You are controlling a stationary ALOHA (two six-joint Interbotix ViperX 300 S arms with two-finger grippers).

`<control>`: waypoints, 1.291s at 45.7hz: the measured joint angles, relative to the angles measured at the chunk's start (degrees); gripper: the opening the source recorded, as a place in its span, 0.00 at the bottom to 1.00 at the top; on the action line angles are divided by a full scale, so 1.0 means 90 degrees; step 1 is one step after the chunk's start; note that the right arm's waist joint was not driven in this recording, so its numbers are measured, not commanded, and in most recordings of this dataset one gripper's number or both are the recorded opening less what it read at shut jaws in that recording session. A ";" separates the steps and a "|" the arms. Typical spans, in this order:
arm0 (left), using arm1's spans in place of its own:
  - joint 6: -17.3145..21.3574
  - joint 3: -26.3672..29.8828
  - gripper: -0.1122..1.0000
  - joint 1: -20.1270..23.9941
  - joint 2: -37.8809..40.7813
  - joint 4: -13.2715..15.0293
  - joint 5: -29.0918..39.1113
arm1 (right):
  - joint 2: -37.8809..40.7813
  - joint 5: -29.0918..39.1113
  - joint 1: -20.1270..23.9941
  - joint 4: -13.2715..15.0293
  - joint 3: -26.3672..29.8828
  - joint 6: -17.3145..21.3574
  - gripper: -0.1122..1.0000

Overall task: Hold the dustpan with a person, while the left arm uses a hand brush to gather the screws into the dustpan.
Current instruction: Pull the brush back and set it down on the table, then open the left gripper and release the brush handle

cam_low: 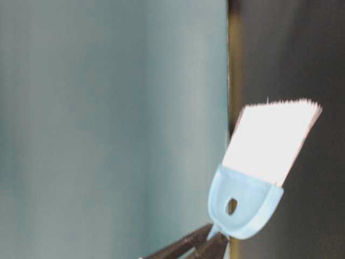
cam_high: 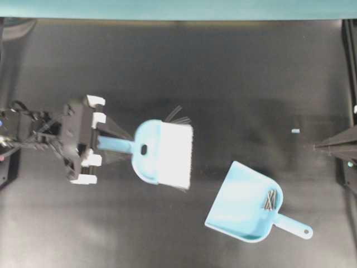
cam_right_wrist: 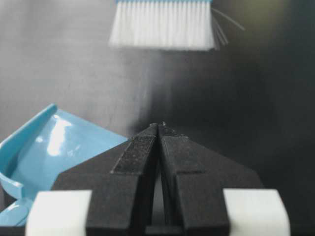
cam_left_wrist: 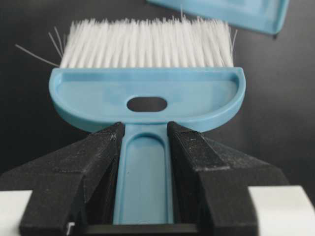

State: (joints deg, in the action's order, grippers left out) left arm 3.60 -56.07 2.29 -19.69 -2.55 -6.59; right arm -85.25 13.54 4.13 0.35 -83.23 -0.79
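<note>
The brush's white bristles still hang above the black table in the overhead view, so it's too early for my left gripper to let go of the brush. I should first lower it about 9 cm and move it about 3 cm back toward my base, then open the gripper.
The light blue hand brush (cam_high: 162, 152) with white bristles hangs left of the table's middle, bristles pointing right. My left gripper (cam_high: 125, 142) is shut on its thin handle (cam_left_wrist: 143, 182). The brush also shows in the table-level view (cam_low: 259, 172) and, as bristles only, in the right wrist view (cam_right_wrist: 161, 25). The light blue dustpan (cam_high: 245, 204) lies lower right, mouth toward the upper left, handle toward the lower right. Several silver screws (cam_high: 271, 199) lie inside it near the handle. My right gripper (cam_high: 317, 147) is shut and empty at the right edge, apart from the dustpan (cam_right_wrist: 54, 142). No hand is in view.
A small light speck (cam_high: 295, 131) lies on the black table between the brush and the right gripper. A teal wall (cam_high: 178, 8) runs along the far edge. The dustpan's rim shows at the top of the left wrist view (cam_left_wrist: 231, 12).
</note>
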 measured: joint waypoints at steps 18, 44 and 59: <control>-0.0010 -0.0527 0.37 0.0127 -0.0029 0.0000 -0.0107 | 0.0000 0.0000 0.0000 0.0010 0.0000 0.0000 0.10; -0.0020 -0.0762 0.38 0.0166 0.1025 0.0000 -0.0889 | 0.0000 0.0000 0.0000 0.0000 0.0000 0.0000 0.10; -0.0020 -0.0762 0.51 0.0176 0.1074 0.0000 -0.0908 | -0.0010 0.0000 0.0000 0.0010 0.0000 0.0000 0.10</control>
State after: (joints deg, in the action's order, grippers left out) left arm 3.43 -62.93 3.87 -10.02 -2.55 -14.77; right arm -85.34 13.54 4.13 0.44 -83.23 -0.79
